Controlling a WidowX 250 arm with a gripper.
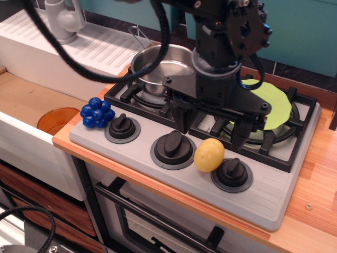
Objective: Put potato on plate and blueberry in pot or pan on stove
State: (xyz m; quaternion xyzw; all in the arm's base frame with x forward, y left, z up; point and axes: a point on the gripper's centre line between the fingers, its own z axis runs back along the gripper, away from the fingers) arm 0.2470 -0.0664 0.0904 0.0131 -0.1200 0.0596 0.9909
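The yellow-tan potato needs to go on the lime-green plate (275,103), so my gripper will next pick up the potato by its rounded body (208,155).
The yellow-tan potato (209,155) lies on the grey stove (274,190) front panel between the middle and right knobs. My gripper (210,130) hangs open just above and behind it, one finger on each side, touching nothing. The lime-green plate (275,103) sits on the right burner, partly hidden by the gripper. The blue blueberry (96,112) cluster lies at the stove's left front corner, beside the left knob. The shiny steel pot (158,62) stands on the left burner, empty.
An orange translucent dish (57,120) lies in the sink well at left. A white drainboard with a faucet (63,18) is at back left. Three black knobs (174,143) line the stove front. Wooden counter (316,174) runs to the right.
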